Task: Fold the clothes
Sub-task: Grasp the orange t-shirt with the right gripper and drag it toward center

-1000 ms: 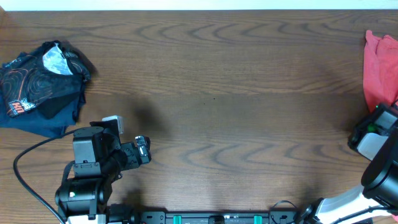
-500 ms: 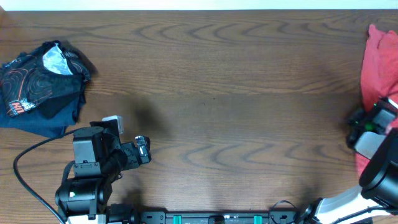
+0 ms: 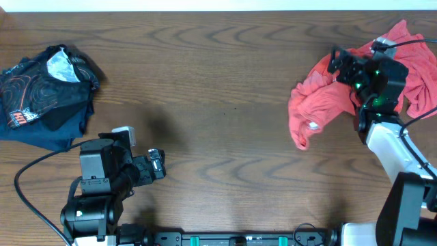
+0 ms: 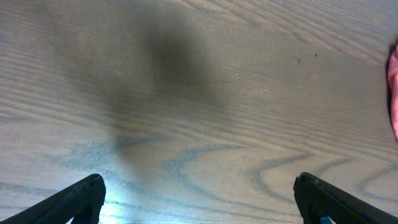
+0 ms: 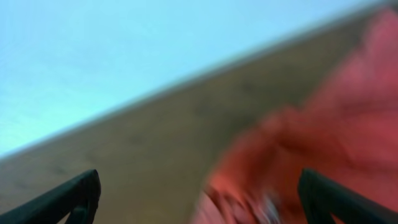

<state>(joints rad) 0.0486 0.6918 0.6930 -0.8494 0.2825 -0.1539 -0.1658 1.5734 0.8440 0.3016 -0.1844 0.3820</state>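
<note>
The crumpled coral T-shirt needs to be pulled open and spread for folding, so my right gripper should next grab it by its near edge.
The clothes, a coral T-shirt (image 3: 315,104), lie crumpled on the right part of the wooden table (image 3: 232,102). My right gripper (image 3: 336,63) hovers over the shirt's far edge. In the blurred right wrist view its jaws stand wide apart, so the right gripper (image 5: 199,193) is open, with the shirt (image 5: 336,124) below and to the right. My left gripper (image 3: 158,165) is near the front left, far from the shirt. The left gripper (image 4: 199,190) is open over bare wood, and a sliver of the shirt (image 4: 393,87) shows at the view's right edge.
A dark swirl-printed garment (image 3: 44,96) lies bunched at the far left of the table. The left arm's base and cable (image 3: 27,178) take up the front left corner. The right arm (image 3: 389,143) reaches in from the front right.
The right arm swung from the table's right edge inward and to the left, bringing the coral shirt with it. Its jaws have opened. The left arm has not moved.
</note>
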